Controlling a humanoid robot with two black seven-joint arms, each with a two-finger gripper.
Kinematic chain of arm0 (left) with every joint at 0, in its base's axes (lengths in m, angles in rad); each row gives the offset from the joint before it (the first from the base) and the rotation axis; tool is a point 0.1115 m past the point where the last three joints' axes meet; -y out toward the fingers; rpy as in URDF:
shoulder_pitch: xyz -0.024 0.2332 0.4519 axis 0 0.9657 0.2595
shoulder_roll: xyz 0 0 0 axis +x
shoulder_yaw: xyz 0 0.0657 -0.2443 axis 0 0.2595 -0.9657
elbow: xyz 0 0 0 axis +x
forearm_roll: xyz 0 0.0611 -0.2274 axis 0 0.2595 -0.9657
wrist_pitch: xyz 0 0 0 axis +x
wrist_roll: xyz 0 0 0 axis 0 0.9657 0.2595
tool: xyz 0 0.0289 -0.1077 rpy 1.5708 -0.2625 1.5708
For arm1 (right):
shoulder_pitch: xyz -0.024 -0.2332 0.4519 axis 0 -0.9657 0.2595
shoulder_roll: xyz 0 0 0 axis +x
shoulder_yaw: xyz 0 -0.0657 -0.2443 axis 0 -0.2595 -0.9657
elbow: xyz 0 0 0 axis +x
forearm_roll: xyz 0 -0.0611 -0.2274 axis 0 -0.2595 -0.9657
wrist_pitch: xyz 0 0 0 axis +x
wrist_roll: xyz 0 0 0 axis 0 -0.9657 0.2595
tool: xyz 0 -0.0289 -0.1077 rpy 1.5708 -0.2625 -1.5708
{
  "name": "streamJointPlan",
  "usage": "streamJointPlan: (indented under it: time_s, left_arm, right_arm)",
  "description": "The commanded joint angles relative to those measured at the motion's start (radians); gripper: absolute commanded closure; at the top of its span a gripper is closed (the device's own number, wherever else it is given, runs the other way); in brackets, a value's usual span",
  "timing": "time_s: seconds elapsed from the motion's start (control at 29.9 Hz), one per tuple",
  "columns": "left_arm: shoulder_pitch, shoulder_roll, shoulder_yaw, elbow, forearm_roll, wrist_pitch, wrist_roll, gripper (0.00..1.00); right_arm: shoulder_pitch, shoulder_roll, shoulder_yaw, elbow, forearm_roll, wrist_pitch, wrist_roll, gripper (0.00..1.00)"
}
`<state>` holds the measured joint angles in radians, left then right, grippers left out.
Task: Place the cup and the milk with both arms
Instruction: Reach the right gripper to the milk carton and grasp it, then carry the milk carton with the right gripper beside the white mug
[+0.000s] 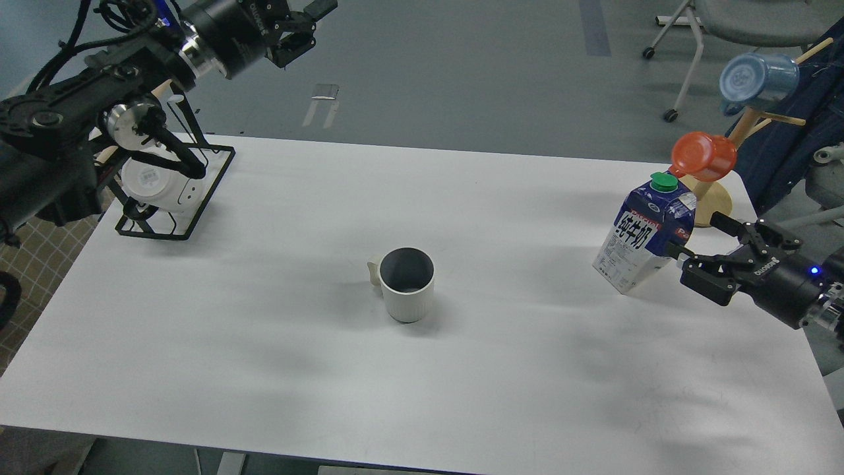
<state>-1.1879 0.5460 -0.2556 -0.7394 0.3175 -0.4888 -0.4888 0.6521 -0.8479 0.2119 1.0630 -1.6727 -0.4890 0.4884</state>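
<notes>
My right gripper will place the carton beside the cup (405,286), so next it will grab the carton (645,243) by its side panels.
The cream-white ribbed cup (407,285) stands upright near the middle of the white table (264,343), handle to the left. The blue and white milk carton (645,243) with a green cap stands at the right. My right gripper (691,233) is open, low over the table just right of the carton, its near finger close to the carton's side; I cannot tell if it touches. My left gripper (314,25) is high at the back left, beyond the table's far edge, far from the cup. It looks open and empty.
A black wire rack (198,198) holding a white object (161,185) stands at the back left under my left arm. A wooden cup tree at the back right carries an orange cup (704,156) just behind the carton and a blue cup (757,76). A chair (725,16) stands beyond.
</notes>
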Motion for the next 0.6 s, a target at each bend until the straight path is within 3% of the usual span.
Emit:
streamJointPlan:
  time_s: [0.0, 0.17, 0.23, 0.57]
  left_arm:
    - [0.004, 0.002, 0.001, 0.0, 0.0, 0.0, 0.0, 0.07]
    - [0.005, 0.0, 0.003, 0.0, 0.002, 0.0, 0.0, 0.07]
    - [0.005, 0.0, 0.003, 0.0, 0.002, 0.0, 0.0, 0.07]
    - [0.005, -0.001, 0.004, -0.009, 0.003, 0.0, 0.0, 0.07]
  right_arm:
    - [0.003, 0.036, 0.0, -0.012, -0.001, 0.0, 0.0, 0.38]
    - [0.004, 0.041, -0.002, -0.015, -0.004, 0.0, 0.0, 0.75]
    - [0.006, 0.039, -0.002, -0.014, -0.004, 0.0, 0.0, 0.99]
    - [0.009, 0.033, 0.02, 0.005, -0.001, 0.0, 0.0, 1.0]
